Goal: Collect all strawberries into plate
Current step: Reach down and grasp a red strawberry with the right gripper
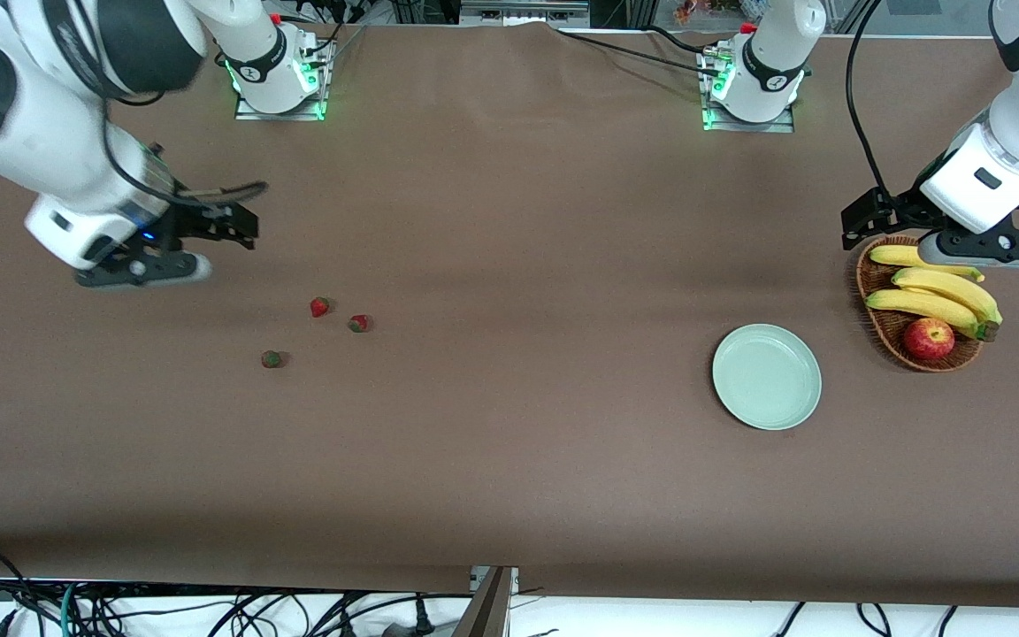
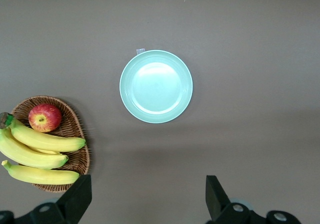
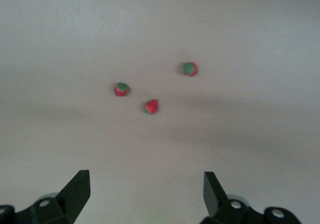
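Note:
The right gripper should next pick up a red strawberry by its plump body (image 1: 319,307), and that will help collect the strawberries into the plate (image 1: 766,376).
Three small red strawberries with green caps lie apart from each other on the brown table toward the right arm's end: one (image 1: 319,307), a second (image 1: 359,323) and a third (image 1: 271,358). The right wrist view shows them (image 3: 150,106) (image 3: 121,89) (image 3: 189,68) ahead of my right gripper (image 3: 145,176). That gripper (image 1: 240,219) hovers open and empty over bare table a short way from them. The pale mint-green plate (image 1: 766,376) (image 2: 156,86) is empty, toward the left arm's end. My left gripper (image 1: 859,226) (image 2: 148,179) hangs open and empty over the basket's edge.
A brown wicker basket (image 1: 881,332) (image 2: 75,134) beside the plate holds bananas (image 1: 934,287) and a red apple (image 1: 928,338). Brown cloth covers the whole table. Cables hang below the table edge nearest the front camera.

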Tool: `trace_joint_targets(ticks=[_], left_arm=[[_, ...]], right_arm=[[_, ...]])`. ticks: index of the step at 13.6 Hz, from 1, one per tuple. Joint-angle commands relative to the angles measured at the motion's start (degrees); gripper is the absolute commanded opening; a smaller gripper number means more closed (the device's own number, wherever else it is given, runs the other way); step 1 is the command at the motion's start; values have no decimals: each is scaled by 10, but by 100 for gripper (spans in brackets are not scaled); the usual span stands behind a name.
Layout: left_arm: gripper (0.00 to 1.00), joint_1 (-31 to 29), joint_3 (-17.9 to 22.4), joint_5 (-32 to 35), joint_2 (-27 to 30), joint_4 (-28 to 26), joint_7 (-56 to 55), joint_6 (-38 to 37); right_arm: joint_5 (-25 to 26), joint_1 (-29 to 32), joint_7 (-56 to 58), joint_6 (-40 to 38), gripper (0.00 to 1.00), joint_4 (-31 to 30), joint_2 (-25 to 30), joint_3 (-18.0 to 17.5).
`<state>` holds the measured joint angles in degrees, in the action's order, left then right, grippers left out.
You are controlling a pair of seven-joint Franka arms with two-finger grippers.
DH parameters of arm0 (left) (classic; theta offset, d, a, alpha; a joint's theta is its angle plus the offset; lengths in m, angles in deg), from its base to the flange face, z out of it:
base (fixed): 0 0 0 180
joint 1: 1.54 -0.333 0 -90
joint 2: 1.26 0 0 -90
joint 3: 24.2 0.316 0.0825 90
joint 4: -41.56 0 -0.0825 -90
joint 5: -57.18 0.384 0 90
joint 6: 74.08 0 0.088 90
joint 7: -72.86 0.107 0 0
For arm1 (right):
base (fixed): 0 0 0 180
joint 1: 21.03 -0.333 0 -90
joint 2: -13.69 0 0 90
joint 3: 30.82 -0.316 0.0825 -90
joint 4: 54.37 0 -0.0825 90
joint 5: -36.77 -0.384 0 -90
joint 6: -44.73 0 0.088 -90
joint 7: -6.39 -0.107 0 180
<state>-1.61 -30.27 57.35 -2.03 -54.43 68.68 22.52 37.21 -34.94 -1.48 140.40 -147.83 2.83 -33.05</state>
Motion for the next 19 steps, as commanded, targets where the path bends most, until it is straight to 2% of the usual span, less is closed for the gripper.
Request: trace_joint_targets(ticks=[1,7,9,10,16,18,19], left_arm=[[100,-5,-3,12,-2,11,18,-5],[100,-5,-3,11,-3,12,18,-5],[100,-4,-3,11,-3,12,18,-6],[100,-4,-3,11,-3,12,18,-5],[100,-4,-3,11,-3,12,18,-6],[100,-4,-3,11,-3,12,18,-5],[100,-4,-3,11,-3,12,18,-5]], right_arm=[[1,-7,3,77,100,-43,-50,2],[-15,-2,3,274,98,-166,-127,5],[-16,0,2,367,98,-232,-129,5],[-16,0,2,387,98,-250,-128,5],[-33,1,5,402,90,-252,-149,5],[-35,1,5,403,85,-252,-159,4],[-35,1,5,403,79,-251,-159,4]])
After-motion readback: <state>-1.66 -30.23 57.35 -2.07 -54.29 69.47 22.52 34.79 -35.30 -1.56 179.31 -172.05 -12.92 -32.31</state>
